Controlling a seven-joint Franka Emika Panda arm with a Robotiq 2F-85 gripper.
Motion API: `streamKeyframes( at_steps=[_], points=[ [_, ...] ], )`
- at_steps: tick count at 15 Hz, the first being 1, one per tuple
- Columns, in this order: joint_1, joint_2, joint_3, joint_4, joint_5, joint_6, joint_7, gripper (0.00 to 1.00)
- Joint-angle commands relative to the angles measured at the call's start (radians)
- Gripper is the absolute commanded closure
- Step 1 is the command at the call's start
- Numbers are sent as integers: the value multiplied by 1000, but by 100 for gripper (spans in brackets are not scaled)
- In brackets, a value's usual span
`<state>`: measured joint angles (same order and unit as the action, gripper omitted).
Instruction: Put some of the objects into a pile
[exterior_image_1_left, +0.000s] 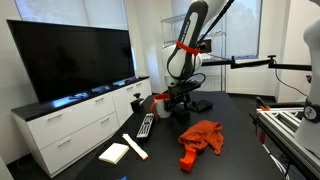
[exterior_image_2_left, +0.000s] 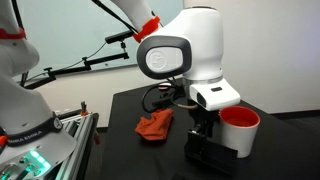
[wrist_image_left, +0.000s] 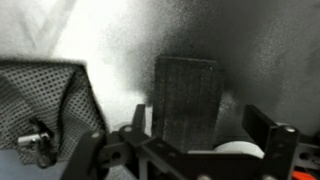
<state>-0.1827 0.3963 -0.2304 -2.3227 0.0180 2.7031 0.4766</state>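
Note:
The dark block lies between my open fingers, which reach down beside it in an exterior view, so it is time to close now, which would catch it.
My gripper (wrist_image_left: 200, 120) is open, its two fingers standing either side of a dark rectangular block (wrist_image_left: 185, 95) on the black table. In both exterior views the gripper (exterior_image_1_left: 185, 96) (exterior_image_2_left: 203, 128) points down just above the block (exterior_image_2_left: 207, 156). A red-and-white cup (exterior_image_1_left: 160, 103) (exterior_image_2_left: 240, 130) stands right beside it. An orange cloth (exterior_image_1_left: 202, 135) (exterior_image_2_left: 155, 125) lies crumpled on the table. A remote (exterior_image_1_left: 146, 125), a white flat block (exterior_image_1_left: 114, 153) and a wooden stick (exterior_image_1_left: 135, 146) lie nearer the table's front corner.
A white cabinet (exterior_image_1_left: 70, 125) with a large TV (exterior_image_1_left: 70, 55) stands beside the table. My base and a metal frame (exterior_image_2_left: 40, 140) stand at the table's side. A dark mesh object (wrist_image_left: 45, 100) lies left of the block in the wrist view.

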Motion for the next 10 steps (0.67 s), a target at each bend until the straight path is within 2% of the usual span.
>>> streamKeyframes(
  at_steps=[1, 5, 6, 7, 10],
  points=[
    [6, 3, -4, 18, 47, 6, -58, 0],
    [6, 8, -5, 22, 56, 6, -61, 0],
    [9, 8, -7, 22, 54, 6, -58, 25],
    [9, 9, -8, 21, 53, 8, -57, 28],
    [12, 8, -10, 19, 50, 13, -55, 51]
  ],
)
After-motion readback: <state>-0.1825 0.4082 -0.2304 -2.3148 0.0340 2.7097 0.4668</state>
